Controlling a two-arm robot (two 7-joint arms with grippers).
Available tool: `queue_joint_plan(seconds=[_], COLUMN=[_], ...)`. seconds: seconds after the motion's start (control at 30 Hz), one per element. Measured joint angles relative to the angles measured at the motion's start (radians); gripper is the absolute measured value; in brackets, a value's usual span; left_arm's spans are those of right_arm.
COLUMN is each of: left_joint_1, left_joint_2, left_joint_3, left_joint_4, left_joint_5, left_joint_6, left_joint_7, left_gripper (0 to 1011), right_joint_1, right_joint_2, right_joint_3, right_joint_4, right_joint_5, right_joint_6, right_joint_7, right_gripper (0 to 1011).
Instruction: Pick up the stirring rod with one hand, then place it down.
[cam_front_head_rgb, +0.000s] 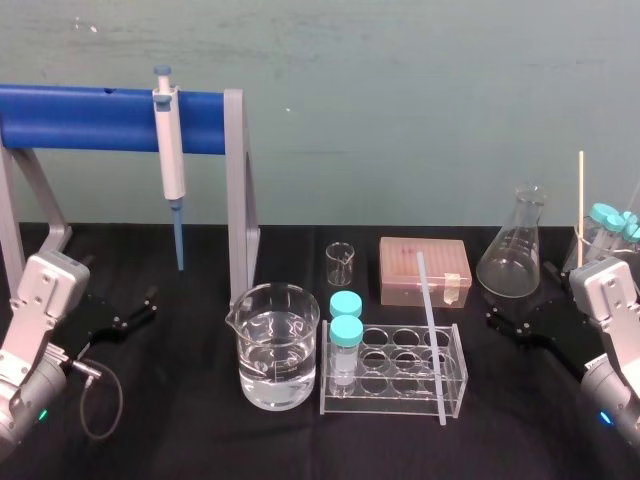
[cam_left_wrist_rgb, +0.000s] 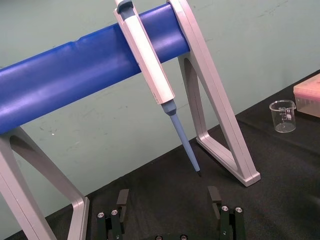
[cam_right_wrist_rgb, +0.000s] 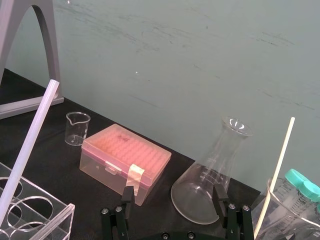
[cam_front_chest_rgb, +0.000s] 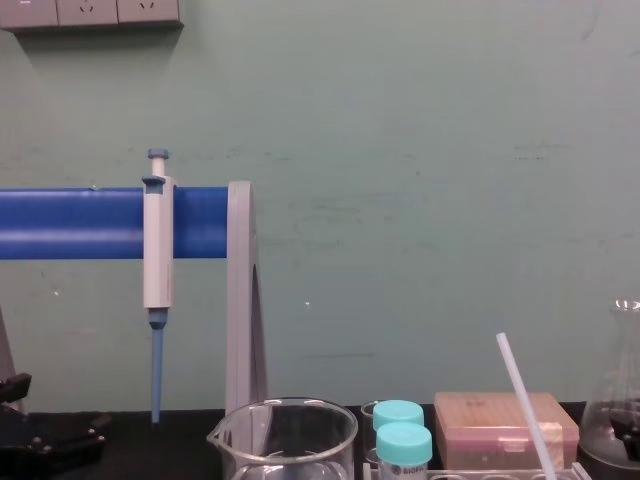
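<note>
The clear rack (cam_front_chest_rgb: 572, 473) crowds the lower end of the stirring rod, so my right gripper will next grab the stirring rod by its bare body above the rack (cam_front_chest_rgb: 528, 413).
The stirring rod (cam_front_head_rgb: 431, 335), a thin translucent-white stick, leans aslant across the right end of the clear test tube rack (cam_front_head_rgb: 395, 372). Its near end rests on the black table and its far end rises toward the pink box. It also appears in the right wrist view as the rod (cam_right_wrist_rgb: 29, 147) and in the chest view as the rod (cam_front_chest_rgb: 522, 402). My right gripper (cam_front_head_rgb: 512, 322) rests open on the table at the right, before the flask and well right of the rod, with its fingers (cam_right_wrist_rgb: 128, 196) empty. At the far left my left gripper (cam_front_head_rgb: 138, 308) lies open, fingers (cam_left_wrist_rgb: 122, 200) empty.
A water-filled beaker (cam_front_head_rgb: 278, 345) stands left of the rack, which holds two teal-capped tubes (cam_front_head_rgb: 346, 335). Behind are a small beaker (cam_front_head_rgb: 340, 262), a pink tip box (cam_front_head_rgb: 424, 270) and a conical flask (cam_front_head_rgb: 515, 250). A pipette (cam_front_head_rgb: 170, 150) hangs on the blue stand (cam_front_head_rgb: 90, 118). A thin beige stick (cam_front_head_rgb: 580, 195) stands far right.
</note>
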Motion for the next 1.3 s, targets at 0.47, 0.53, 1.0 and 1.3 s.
queue_joint_plan(seconds=[0.47,0.53,1.0,1.3], left_joint_1=[0.000,0.000,0.000,0.000], left_joint_2=[0.000,0.000,0.000,0.000], left_joint_3=[0.000,0.000,0.000,0.000], left_joint_4=[0.000,0.000,0.000,0.000], left_joint_5=[0.000,0.000,0.000,0.000], left_joint_6=[0.000,0.000,0.000,0.000], left_joint_7=[0.000,0.000,0.000,0.000], left_gripper=[1000,1000,1000,1000], right_joint_1=[0.000,0.000,0.000,0.000], right_joint_2=[0.000,0.000,0.000,0.000], right_joint_3=[0.000,0.000,0.000,0.000], right_joint_4=[0.000,0.000,0.000,0.000], right_joint_5=[0.000,0.000,0.000,0.000], right_joint_6=[0.000,0.000,0.000,0.000], right_joint_7=[0.000,0.000,0.000,0.000], right_gripper=[1000,1000,1000,1000])
